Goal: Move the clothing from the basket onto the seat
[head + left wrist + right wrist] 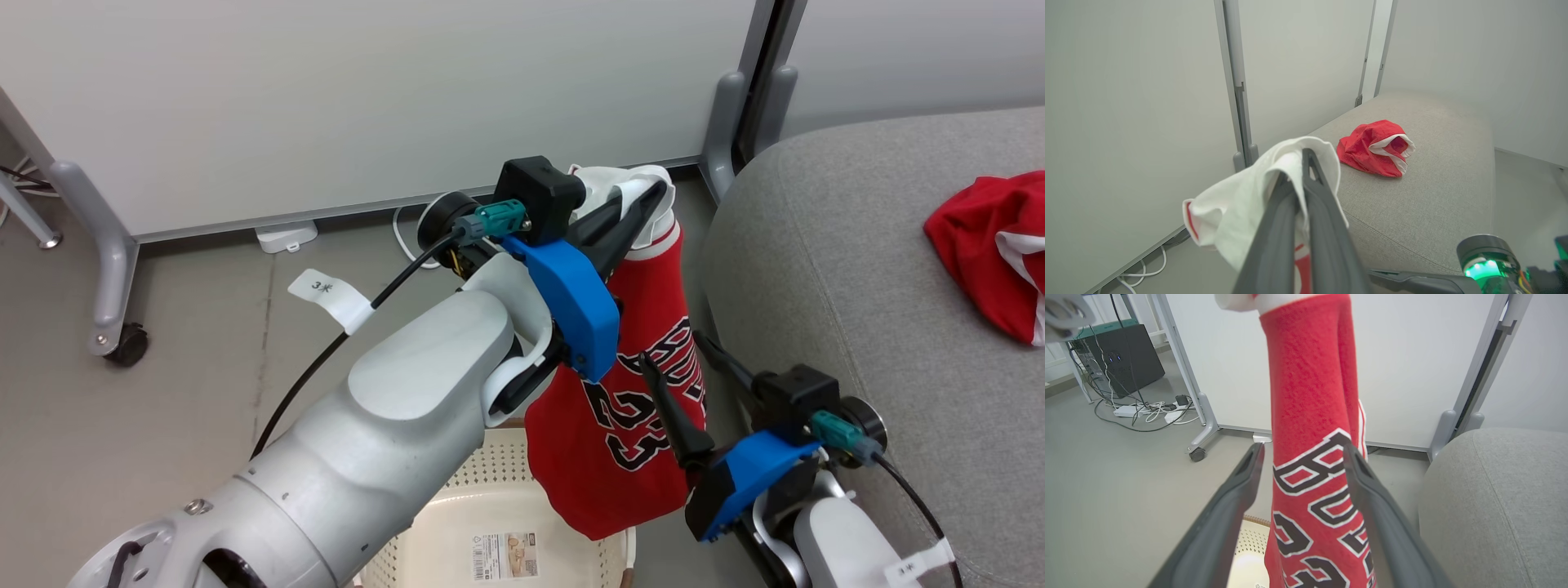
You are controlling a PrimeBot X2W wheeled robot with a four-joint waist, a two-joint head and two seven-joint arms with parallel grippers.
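Note:
The clothing needs to move onto the seat point(857, 269), so my right gripper will next grab the red jersey by its lettered front point(669, 358).
A red jersey point(629, 392) with the black number 23 hangs above the cream basket point(506, 523), its white trim pinched by my left gripper point(649, 200), which is shut on it. The left wrist view shows the same white trim point(1257, 192) bunched around that gripper point(1302, 161). My right gripper point(673, 347) stands open at the jersey's lower part; in the right wrist view its fingers point(1249, 461) flank the hanging jersey point(1310, 428) without closing. A second red garment point(992, 245) lies crumpled on the grey seat point(857, 269), also seen as a red heap point(1374, 149) on the seat point(1433, 196).
White partition panels point(367, 98) on wheeled grey legs point(110, 269) stand behind the basket. Cables and a power strip point(1139, 410) lie on the floor at the left near a dark box point(1126, 355). The seat fills the right side.

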